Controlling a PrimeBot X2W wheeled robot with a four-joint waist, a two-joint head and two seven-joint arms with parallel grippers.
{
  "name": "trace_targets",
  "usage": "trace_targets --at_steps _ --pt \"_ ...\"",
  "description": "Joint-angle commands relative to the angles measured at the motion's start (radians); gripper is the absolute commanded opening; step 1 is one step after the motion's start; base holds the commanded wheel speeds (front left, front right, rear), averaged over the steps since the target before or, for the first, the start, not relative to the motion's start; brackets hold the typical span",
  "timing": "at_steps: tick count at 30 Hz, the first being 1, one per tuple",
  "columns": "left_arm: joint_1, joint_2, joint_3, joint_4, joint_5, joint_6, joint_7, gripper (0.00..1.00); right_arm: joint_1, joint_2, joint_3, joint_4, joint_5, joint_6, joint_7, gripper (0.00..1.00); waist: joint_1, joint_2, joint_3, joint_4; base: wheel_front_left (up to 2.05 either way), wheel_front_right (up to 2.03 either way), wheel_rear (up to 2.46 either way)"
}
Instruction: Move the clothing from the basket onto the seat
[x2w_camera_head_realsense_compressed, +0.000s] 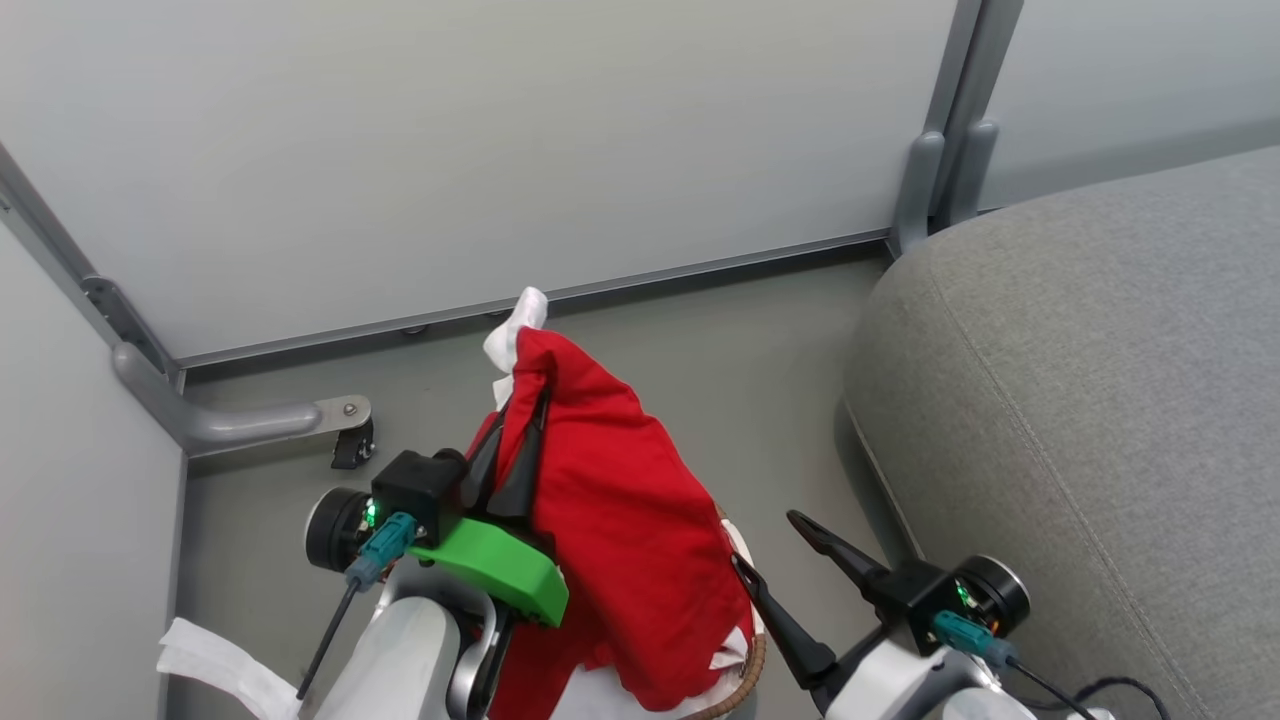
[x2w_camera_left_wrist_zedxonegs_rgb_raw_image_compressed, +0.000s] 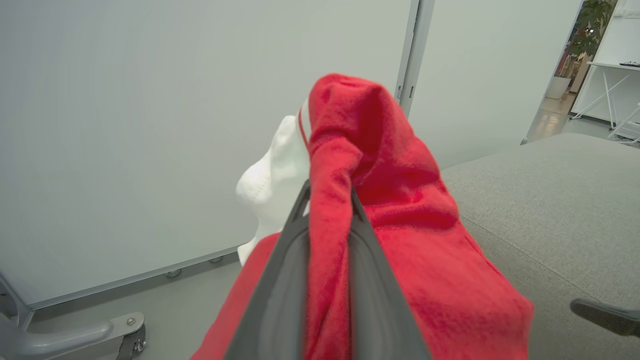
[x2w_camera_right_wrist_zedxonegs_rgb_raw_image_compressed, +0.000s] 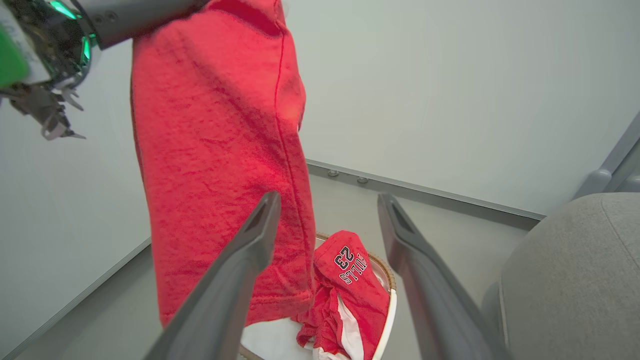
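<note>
I should pinch the garment by that lower hem corner (x2w_camera_right_wrist_zedxonegs_rgb_raw_image_compressed: 304, 297) next, with my right gripper. The red garment hangs slack and broad (x2w_camera_right_wrist_zedxonegs_rgb_raw_image_compressed: 216, 174), and its hem corner hangs free.
My left gripper (x2w_camera_head_realsense_compressed: 520, 400) is shut on a fold of a red garment (x2w_camera_head_realsense_compressed: 620, 540) and holds it lifted above the basket. In the left wrist view the cloth (x2w_camera_left_wrist_zedxonegs_rgb_raw_image_compressed: 400, 200) is pinched between the gripper's (x2w_camera_left_wrist_zedxonegs_rgb_raw_image_compressed: 328, 192) fingers, with white trim (x2w_camera_left_wrist_zedxonegs_rgb_raw_image_compressed: 272, 185) poking out behind. The garment hangs long (x2w_camera_right_wrist_zedxonegs_rgb_raw_image_compressed: 215, 150) in the right wrist view. A second red garment printed "BULLS 23" (x2w_camera_right_wrist_zedxonegs_rgb_raw_image_compressed: 350, 280) lies in the basket (x2w_camera_right_wrist_zedxonegs_rgb_raw_image_compressed: 390, 305), whose brown rim (x2w_camera_head_realsense_compressed: 745, 680) shows below. My right gripper (x2w_camera_head_realsense_compressed: 767, 540) (x2w_camera_right_wrist_zedxonegs_rgb_raw_image_compressed: 328, 200) is open and empty beside the hanging cloth. The grey seat (x2w_camera_head_realsense_compressed: 1100, 400) (x2w_camera_left_wrist_zedxonegs_rgb_raw_image_compressed: 550, 200) (x2w_camera_right_wrist_zedxonegs_rgb_raw_image_compressed: 575, 280) is to the right.
Pale partition walls (x2w_camera_head_realsense_compressed: 500, 150) close off the back and left. A metal partition foot with a caster (x2w_camera_head_realsense_compressed: 300, 420) juts onto the floor at left. A white strip sticks out by my left arm at the lower left. Bare grey floor (x2w_camera_head_realsense_compressed: 780, 350) runs between basket and seat.
</note>
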Motion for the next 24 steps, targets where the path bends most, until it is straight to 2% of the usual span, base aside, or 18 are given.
trace_targets --at_steps 1,6,12,17,22,23,24 --pt "-0.001 0.003 -0.006 -0.007 -0.005 -0.004 -0.001 0.0 -0.028 -0.011 0.022 0.009 0.021 -0.001 -0.002 1.0 0.0001 0.0 0.002 0.013 0.0 0.0 0.0" --pt "-0.016 0.003 -0.045 -0.012 -0.022 -0.004 -0.001 0.0 -0.122 -0.051 0.167 0.074 0.096 -0.001 -0.002 1.0 0.0001 0.0 0.01 0.043 0.0 0.0 0.0" --pt "-0.035 0.003 -0.084 -0.004 -0.032 -0.001 -0.001 0.0 -0.24 -0.07 0.338 0.152 0.22 -0.001 -0.002 1.0 0.0001 0.0 0.018 0.076 0.0 0.0 0.0" --pt "-0.05 0.002 -0.113 -0.006 -0.045 0.002 -0.001 0.0 -0.301 -0.049 0.415 0.204 0.285 -0.001 -0.002 1.0 0.0001 0.0 0.023 0.102 0.0 0.0 0.0" --pt "-0.06 0.003 -0.14 -0.01 -0.061 0.007 -0.001 0.0 -0.332 -0.018 0.442 0.251 0.304 -0.001 -0.002 1.0 0.0001 0.0 0.03 0.122 0.0 0.0 0.0" --pt "-0.061 0.002 -0.145 -0.011 -0.068 0.009 -0.001 0.0 -0.338 -0.01 0.444 0.263 0.304 -0.001 -0.002 0.93 0.0001 0.0 0.032 0.125 0.0 0.0 0.0" --pt "-0.061 0.003 -0.149 -0.011 -0.071 0.011 -0.001 0.0 -0.341 -0.002 0.444 0.273 0.305 -0.001 -0.002 0.48 0.0001 0.0 0.033 0.127 0.0 0.0 0.0"
